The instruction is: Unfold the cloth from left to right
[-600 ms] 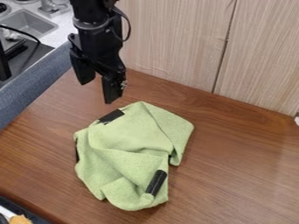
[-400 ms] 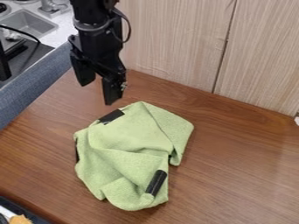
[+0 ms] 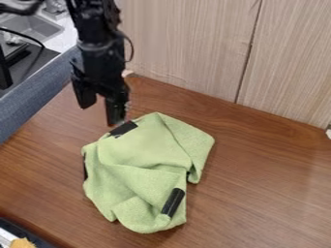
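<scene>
I next need to grab the green cloth (image 3: 145, 160) by its black-patched edge, to unfold it across the table.
The black gripper (image 3: 100, 114) hangs at the upper left, its two fingers spread apart with nothing between them. Its right fingertip is close to the upper left edge of the green cloth (image 3: 145, 160), by a black patch there; whether they touch I cannot tell. Crumpled and partly folded over itself, the cloth lies on the brown wooden table (image 3: 271, 179). Black strips show on its upper left, left edge and lower right.
A wood-grain panel (image 3: 188, 43) rises behind the table. Along the left runs a blue-grey padded edge (image 3: 32, 97), with a sink (image 3: 36, 26) beyond it. A dark tray with an orange-brown item (image 3: 22, 242) sits at the lower left corner.
The gripper has moved down and a little left, closer to the cloth's upper left edge. The cloth keeps its place and shape.
</scene>
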Controlling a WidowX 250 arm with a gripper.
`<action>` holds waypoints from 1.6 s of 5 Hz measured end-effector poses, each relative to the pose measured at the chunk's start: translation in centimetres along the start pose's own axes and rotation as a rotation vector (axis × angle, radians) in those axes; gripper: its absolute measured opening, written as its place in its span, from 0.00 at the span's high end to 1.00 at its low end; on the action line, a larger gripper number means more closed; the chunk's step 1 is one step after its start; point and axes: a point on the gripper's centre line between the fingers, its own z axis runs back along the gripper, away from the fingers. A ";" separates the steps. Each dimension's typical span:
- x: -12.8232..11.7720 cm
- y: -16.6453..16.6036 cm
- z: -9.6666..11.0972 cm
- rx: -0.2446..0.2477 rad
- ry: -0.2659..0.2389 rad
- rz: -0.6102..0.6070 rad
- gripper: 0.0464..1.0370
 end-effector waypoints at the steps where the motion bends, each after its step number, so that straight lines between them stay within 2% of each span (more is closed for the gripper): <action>1: 0.1 0.4 -1.6 -0.038 0.022 0.012 0.04; 2: 0.0 0.0 -3.3 -0.075 0.053 -0.015 0.04; 3: 0.5 -0.4 -4.6 -0.113 0.060 -0.036 0.04; 4: 0.6 -0.4 -5.7 -0.122 0.080 -0.046 0.04; 5: 0.7 -0.7 -6.2 -0.095 0.108 -0.059 0.09; 7: 0.6 -0.5 -6.4 -0.087 0.119 -0.056 0.68; 8: 0.6 -0.4 -6.4 -0.085 0.122 -0.051 0.89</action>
